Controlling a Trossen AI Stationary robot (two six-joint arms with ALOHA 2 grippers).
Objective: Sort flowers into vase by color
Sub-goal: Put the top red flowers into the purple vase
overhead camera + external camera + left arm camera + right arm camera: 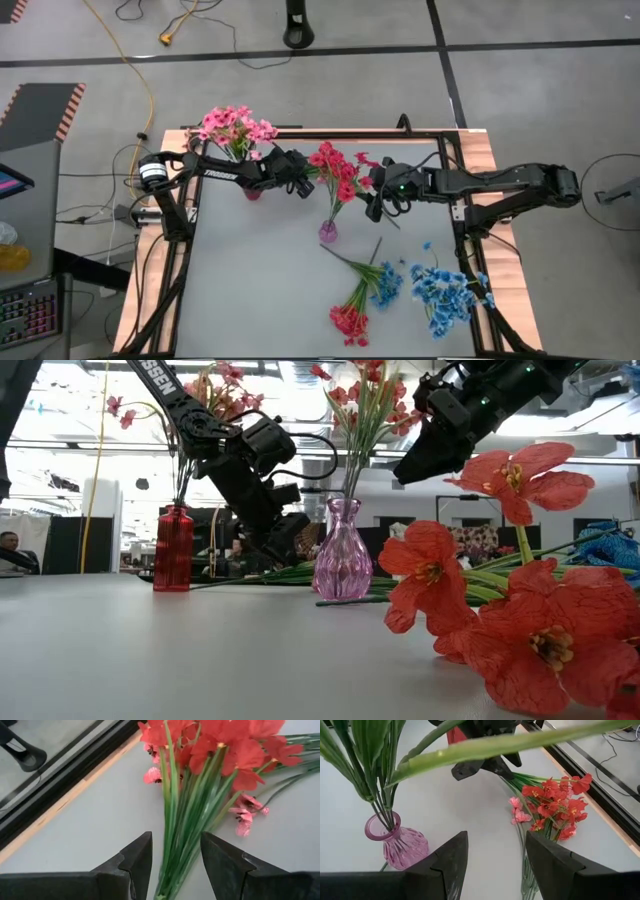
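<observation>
My left gripper needs to go lower before it closes on the bunch of red flowers, because its fingers are above the green stems, on either side of them.
A bunch of red flowers with green stems lies on the table, a few pink blossoms mixed in. My left gripper is open, slanting down, one finger on each side of the stems. A purple vase holds more red flowers. Pink flowers stand in a red vase. My right gripper hangs open above the table near the purple vase, with nothing between its fingers. My left gripper has the bunch's stems running between its two fingers, along them, toward their lower end. The bunch lies on the table. I cannot tell whether the fingers touch the stems.
Near the table's front lie a red sprig, a blue sprig and a larger blue cluster. A long green leaf crosses close in front of the right wrist camera. A black frame borders the table.
</observation>
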